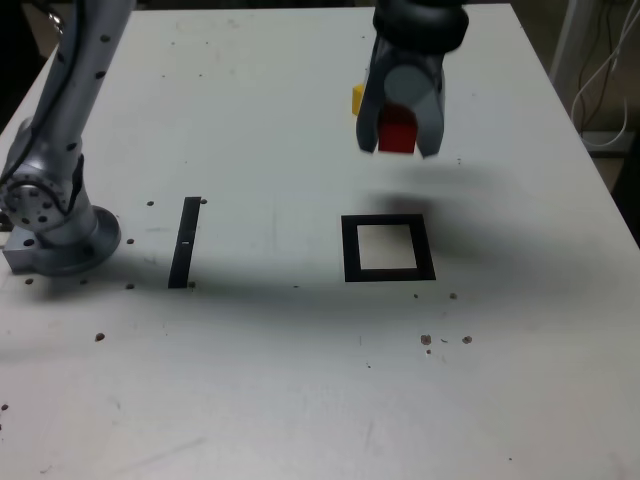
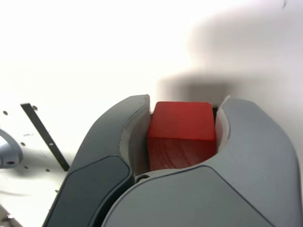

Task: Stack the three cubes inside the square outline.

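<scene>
My gripper needs to move the red cube (image 1: 398,131) toward the square outline before letting it go, because the cube is hanging above and behind the outline.
My gripper (image 1: 400,140) hangs above the table at the back, shut on the red cube (image 1: 398,131), which fills the space between the jaws in the wrist view (image 2: 182,132). The yellow cube (image 1: 357,99) peeks out behind the gripper on the exterior view's left side, resting on the table. The green cube is out of view. The square outline (image 1: 388,248), black with a pale centre, lies on the table nearer the camera than the gripper, with nothing inside it. The gripper's shadow falls just behind the outline.
A narrow black strip (image 1: 185,241) lies on the table toward the exterior view's left, also seen as a strip (image 2: 45,137) in the wrist view. The arm's base (image 1: 50,225) stands at the far left. Small dark specks dot the white table (image 1: 300,380).
</scene>
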Robot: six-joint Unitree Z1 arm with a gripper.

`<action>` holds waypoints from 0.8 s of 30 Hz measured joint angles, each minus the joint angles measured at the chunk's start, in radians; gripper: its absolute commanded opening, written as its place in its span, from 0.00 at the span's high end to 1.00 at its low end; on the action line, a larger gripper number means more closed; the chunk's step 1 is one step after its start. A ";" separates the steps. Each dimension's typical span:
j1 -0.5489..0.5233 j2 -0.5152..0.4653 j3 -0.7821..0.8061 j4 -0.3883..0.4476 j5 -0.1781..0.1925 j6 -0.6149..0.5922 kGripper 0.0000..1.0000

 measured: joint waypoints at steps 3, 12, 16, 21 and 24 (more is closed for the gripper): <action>-0.028 -0.023 0.095 -0.080 -0.043 -0.002 0.60; -0.058 -0.075 0.348 -0.296 -0.095 -0.067 0.60; -0.084 -0.088 0.384 -0.316 -0.080 -0.113 0.60; -0.114 -0.089 0.394 -0.319 -0.069 -0.151 0.60; -0.133 -0.089 0.393 -0.319 -0.069 -0.164 0.60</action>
